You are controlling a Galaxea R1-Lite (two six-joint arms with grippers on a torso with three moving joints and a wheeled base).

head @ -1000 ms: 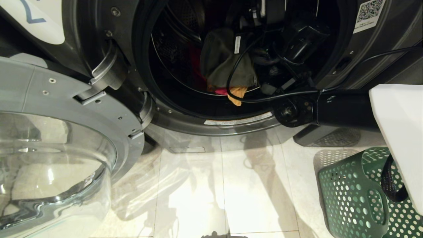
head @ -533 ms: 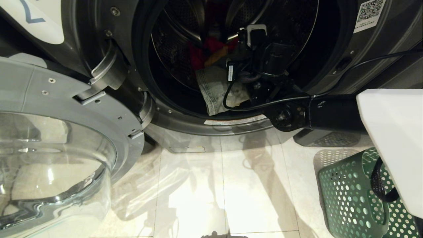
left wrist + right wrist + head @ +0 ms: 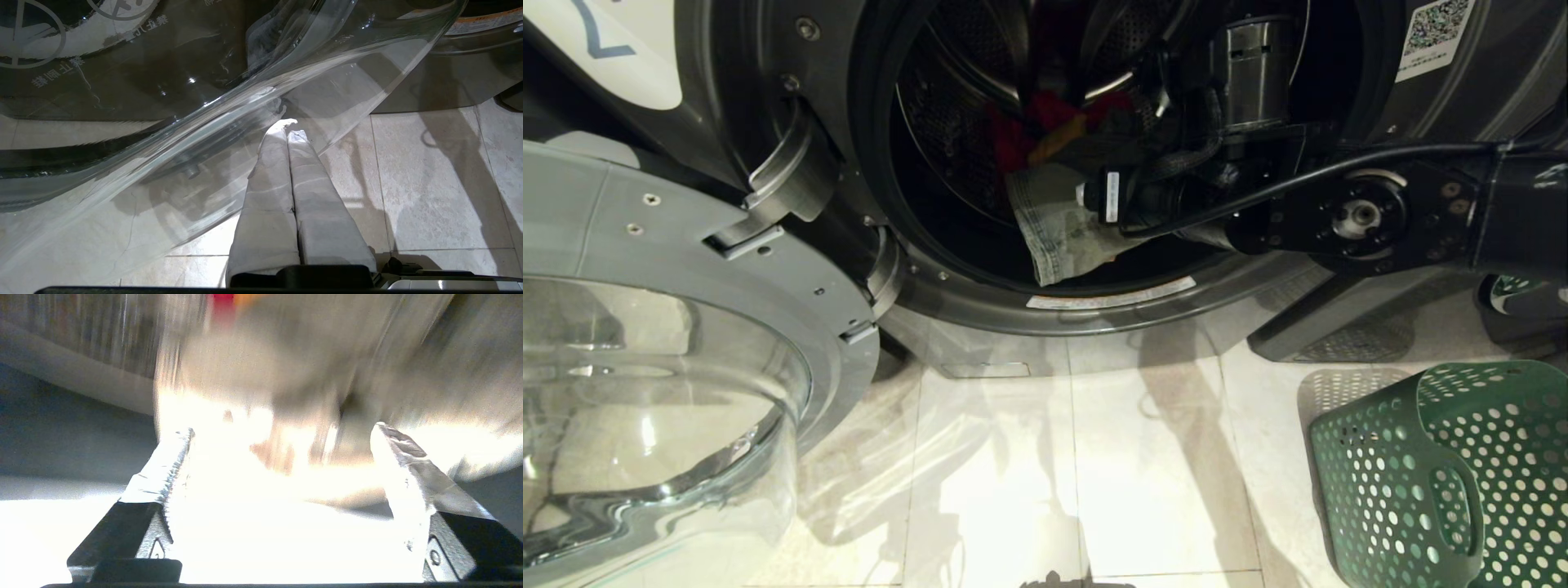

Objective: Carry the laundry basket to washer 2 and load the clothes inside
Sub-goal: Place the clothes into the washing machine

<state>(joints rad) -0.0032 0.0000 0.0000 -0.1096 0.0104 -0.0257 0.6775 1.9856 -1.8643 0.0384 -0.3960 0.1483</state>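
The garment (image 3: pixel 1072 211) lies slack across the drum's front edge, so the robot's right gripper next needs to close and push the garment deeper into the drum.
Washer 2 (image 3: pixel 1111 302) stands with its door swung open, and red and orange clothes (image 3: pixel 1045 122) lie deep in the drum. A grey-green garment (image 3: pixel 1054 233) lies across the drum's front lip. My right arm (image 3: pixel 1356 216) reaches into the drum from the right. In the right wrist view my right gripper (image 3: pixel 284 430) is open, with the pale garment (image 3: pixel 286 355) blurred just beyond its tips and nothing between them. The green laundry basket (image 3: pixel 1421 474) stands on the floor at the lower right. My left gripper (image 3: pixel 289 127) is shut and empty, low beside the glass door.
The open door (image 3: pixel 686 286) with its glass bowl (image 3: pixel 204 122) fills the left side. A sticker with a 2 (image 3: pixel 596 41) marks the washer's front. A black cable (image 3: pixel 1339 167) runs along my right arm. Pale floor tiles (image 3: pixel 1013 474) lie between door and basket.
My right gripper opened and let go of the grey-green garment, which now lies on the drum's front lip. The arm's elbow rose and shifted right, and the wrist rolled.
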